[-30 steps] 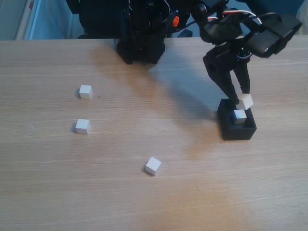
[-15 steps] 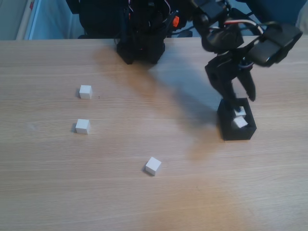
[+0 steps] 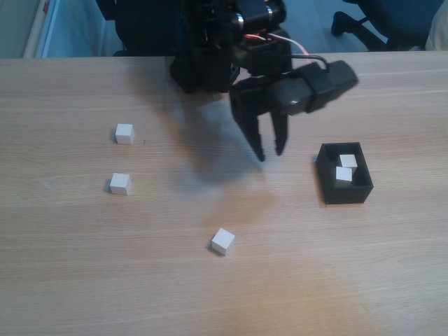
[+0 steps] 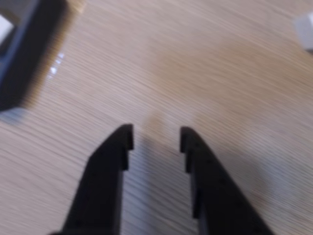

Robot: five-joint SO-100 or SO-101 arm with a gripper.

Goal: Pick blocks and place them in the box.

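Next, my gripper grabs the small white block near the front by its two opposite sides, to place it in the black box [image 3: 346, 195].
The black box [image 3: 346, 195] stands at the right of the fixed view with two white blocks [image 3: 348, 162] [image 3: 343, 174] inside it. Three more white blocks lie on the table: two at the left [image 3: 124, 133] [image 3: 120, 183] and one near the front middle [image 3: 222, 241]. My gripper [image 3: 271, 154] hangs open and empty over bare table, left of the box and clear of it. In the wrist view the gripper [image 4: 156, 132] has nothing between its fingers. The box [image 4: 27, 58] sits at the top left there, and a block [image 4: 305, 29] shows at the top right edge.
The arm's black base [image 3: 204, 70] stands at the back middle of the wooden table [image 3: 210, 294]. A chair base [image 3: 357, 17] is behind the table's far edge. Bare wood lies between the gripper and the front block.
The gripper let its block go into the box, which now holds two. It then swung left, away from the box, over bare table.
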